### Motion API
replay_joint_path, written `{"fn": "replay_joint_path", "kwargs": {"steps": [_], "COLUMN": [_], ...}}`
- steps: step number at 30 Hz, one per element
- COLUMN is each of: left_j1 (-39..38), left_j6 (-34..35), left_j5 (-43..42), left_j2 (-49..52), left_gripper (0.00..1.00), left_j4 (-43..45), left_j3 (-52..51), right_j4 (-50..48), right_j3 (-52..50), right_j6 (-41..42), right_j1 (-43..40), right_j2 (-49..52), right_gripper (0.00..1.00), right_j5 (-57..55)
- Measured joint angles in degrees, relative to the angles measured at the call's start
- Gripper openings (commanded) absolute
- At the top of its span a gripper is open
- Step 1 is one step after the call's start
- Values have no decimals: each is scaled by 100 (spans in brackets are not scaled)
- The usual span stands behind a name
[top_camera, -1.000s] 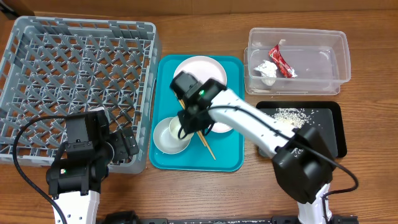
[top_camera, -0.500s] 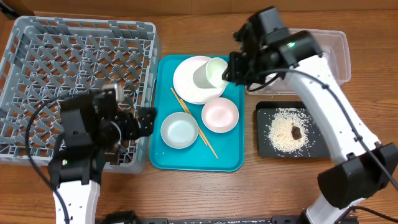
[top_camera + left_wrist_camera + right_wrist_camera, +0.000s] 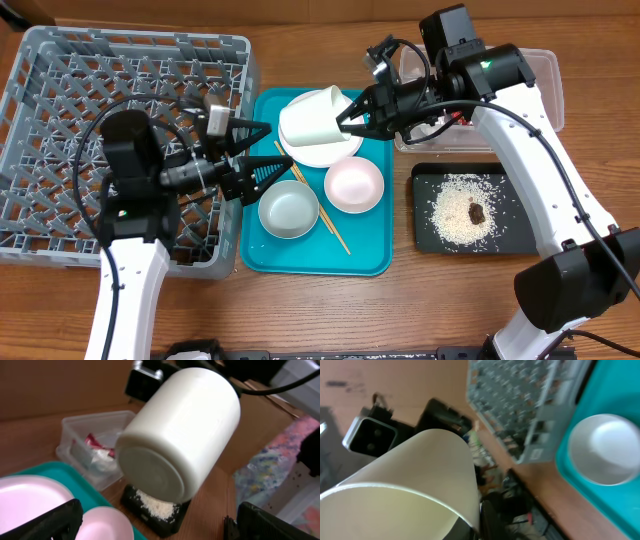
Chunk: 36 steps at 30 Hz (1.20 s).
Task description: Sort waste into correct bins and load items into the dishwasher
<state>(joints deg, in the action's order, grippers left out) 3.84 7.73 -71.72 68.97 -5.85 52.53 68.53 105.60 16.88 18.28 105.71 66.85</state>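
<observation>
I will next grab the small white cup around its base end (image 3: 291, 125) with my left gripper. Then my left gripper will load the cup rim-first into the dishwasher rack (image 3: 100, 100).
My right gripper (image 3: 352, 118) is shut on the rim of the small white cup (image 3: 314, 114), holding it tipped on its side in the air above the large white plate (image 3: 312, 150). The cup's base (image 3: 150, 467) faces my left gripper (image 3: 268, 148), which is open and level with the cup, a short gap to its left. In the right wrist view the cup's wall (image 3: 415, 470) fills the lower left. The grey dishwasher rack (image 3: 100, 100) lies at the left. A small plate (image 3: 353, 185), a grey bowl (image 3: 288, 210) and chopsticks (image 3: 335, 235) rest on the teal tray (image 3: 370, 255).
The clear tub (image 3: 535, 95) at the back right holds the red-and-white wrapper (image 3: 92, 441) and the tissue (image 3: 102, 457). The black tray (image 3: 530, 215) in front of it carries rice (image 3: 455, 205) and a brown lump (image 3: 477, 212).
The right gripper has lifted the cup and tipped it sideways over the large plate. The left gripper has risen from beside the rack and now points at the cup's base.
</observation>
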Motion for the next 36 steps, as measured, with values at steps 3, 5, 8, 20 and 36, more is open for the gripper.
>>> {"fn": "replay_joint_path", "kwargs": {"steps": [3, 5, 8, 20, 36], "left_j1": [-197, -328, -472, -498, -492], "left_j6": [79, 111, 131, 632, 673], "left_j5": [-170, -238, -317, -376, -254], "left_j2": [48, 55, 55, 55, 55], "left_gripper": [100, 100, 100, 86, 52], "left_j4": [417, 719, 1172, 2046, 1314], "left_j3": [2, 2, 2, 2, 4], "right_j4": [2, 17, 48, 52, 114], "right_j3": [0, 0, 0, -2, -2], "right_j6": [-15, -22, -26, -42, -61], "right_j1": [70, 138, 240, 566, 544], "right_j2": [0, 0, 0, 0, 0], "right_gripper": [4, 4, 4, 4, 41], "right_j5": [317, 446, 535, 627, 186]}}
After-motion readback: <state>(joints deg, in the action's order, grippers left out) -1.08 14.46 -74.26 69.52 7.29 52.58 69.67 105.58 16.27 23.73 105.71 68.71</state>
